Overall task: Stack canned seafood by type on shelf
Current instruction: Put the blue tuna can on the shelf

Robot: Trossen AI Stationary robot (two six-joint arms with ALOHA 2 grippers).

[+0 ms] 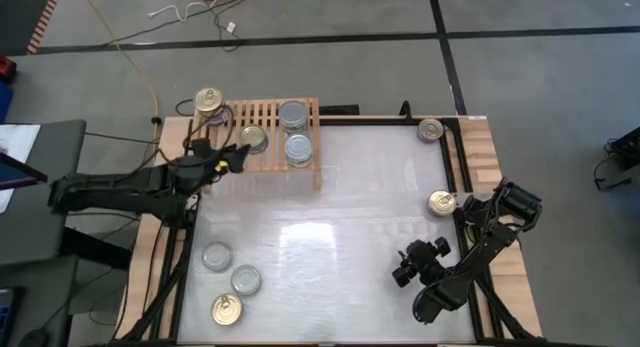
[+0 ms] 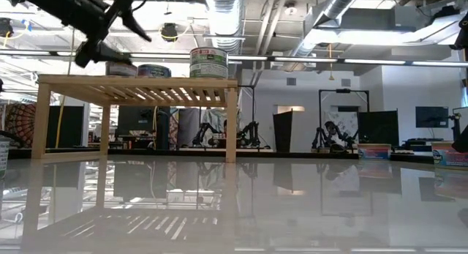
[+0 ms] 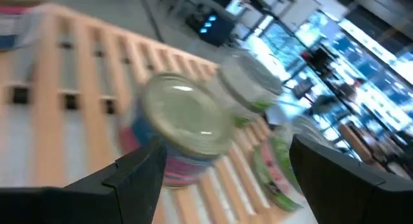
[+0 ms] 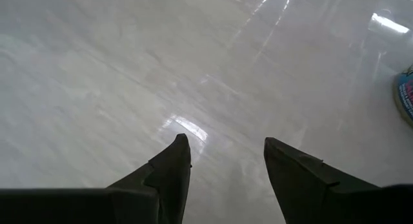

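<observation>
I will stack the canned seafood by type, my left gripper grabbing the gold-topped can's flat ends next.
The light-wood shelf (image 1: pixel 268 137) stands at the table's far left. On its slats sit a gold-topped can (image 1: pixel 254 138), two silver-topped cans (image 1: pixel 292 114) (image 1: pixel 298 148) and, at the far left corner, another gold-topped can (image 1: pixel 209 99). My left gripper (image 1: pixel 236 155) hovers open at the shelf's near left, pointing at the gold-topped can (image 3: pixel 187 117), which stands ahead of its fingers. In the low view the left gripper (image 2: pixel 110 27) hangs above the shelf top (image 2: pixel 139 82). My right gripper (image 1: pixel 410 265) waits open over the bare table at the near right.
Three loose cans (image 1: pixel 217 256) (image 1: pixel 246 279) (image 1: pixel 227 309) lie on the table's near left. Two more (image 1: pixel 431 130) (image 1: pixel 441 201) sit along the right edge. A can's rim (image 4: pixel 406 95) shows beside my right gripper. The white tabletop (image 1: pixel 330 217) spreads between them.
</observation>
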